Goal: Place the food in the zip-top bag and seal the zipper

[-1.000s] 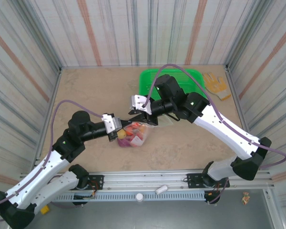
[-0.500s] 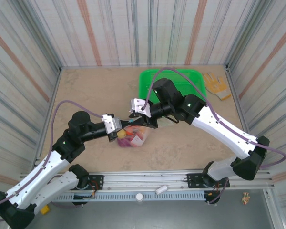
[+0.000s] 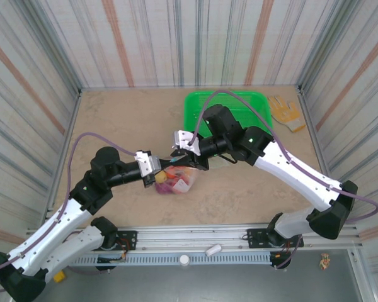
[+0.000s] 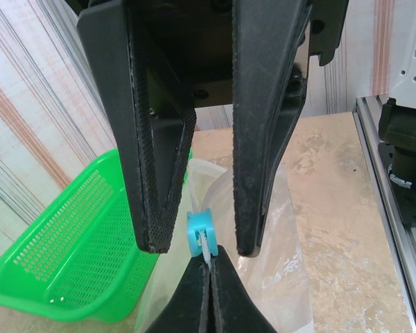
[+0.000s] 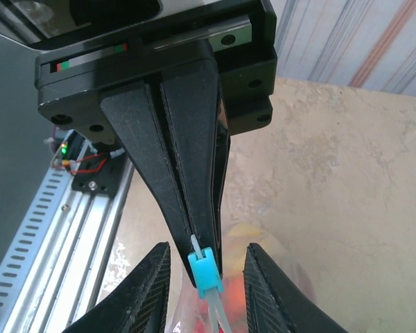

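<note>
The light blue slider [image 5: 206, 272] has its sides level with both fingers, so my right gripper closes on the slider next.
The zip-top bag [image 3: 179, 180] lies at mid-table with the food [image 3: 169, 177] inside, showing red, yellow and magenta through the clear plastic. My left gripper [image 3: 164, 166] is shut on the zipper strip at the bag's mouth, its closed tips [image 4: 208, 267] just below the light blue slider [image 4: 200, 232]. My right gripper [image 3: 177, 155] is open, its fingers [image 5: 149, 291] standing on either side of the slider [image 5: 206, 272] without touching it. Orange and yellow food [image 5: 239, 295] glows through the bag below the slider.
A green mesh basket [image 3: 230, 108] stands behind the bag, and it appears to the left in the left wrist view [image 4: 62, 257]. A tan glove [image 3: 283, 112] lies at the back right. Striped walls enclose the table, and the metal rail [image 3: 195, 238] runs along its near edge.
The right gripper has shifted slightly toward the left gripper, and the bag's top looks drawn in narrower. The left arm has stayed put.
</note>
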Robot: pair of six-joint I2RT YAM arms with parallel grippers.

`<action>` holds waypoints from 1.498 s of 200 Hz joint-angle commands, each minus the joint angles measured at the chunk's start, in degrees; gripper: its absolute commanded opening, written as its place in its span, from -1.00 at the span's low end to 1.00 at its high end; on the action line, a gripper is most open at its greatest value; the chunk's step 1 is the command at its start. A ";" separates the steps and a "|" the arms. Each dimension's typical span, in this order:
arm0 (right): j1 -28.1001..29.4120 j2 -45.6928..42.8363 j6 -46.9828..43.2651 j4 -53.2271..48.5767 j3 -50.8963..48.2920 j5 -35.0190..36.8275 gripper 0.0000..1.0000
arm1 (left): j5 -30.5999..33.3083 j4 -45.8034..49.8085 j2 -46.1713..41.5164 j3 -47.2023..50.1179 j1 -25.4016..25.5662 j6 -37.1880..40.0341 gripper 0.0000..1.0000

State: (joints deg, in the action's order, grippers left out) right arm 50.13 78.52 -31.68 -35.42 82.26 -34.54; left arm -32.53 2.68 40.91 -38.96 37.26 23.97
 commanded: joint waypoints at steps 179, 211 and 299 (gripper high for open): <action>-1.35 -0.59 0.86 -0.22 -0.44 -1.48 -1.00 | -1.09 -1.52 -0.21 0.35 0.89 -0.16 -1.00; -1.37 -1.02 0.40 -0.62 -0.13 2.19 -1.00 | 2.93 -2.73 -1.89 0.76 0.73 -0.35 -1.00; -3.60 -2.62 1.07 -0.91 0.90 8.81 -1.00 | 10.92 -5.29 -7.71 0.27 -3.56 -0.85 -1.00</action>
State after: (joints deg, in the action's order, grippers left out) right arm 49.06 77.89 -30.61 -31.66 82.17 -31.22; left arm -25.61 1.17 36.23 -38.54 34.96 23.90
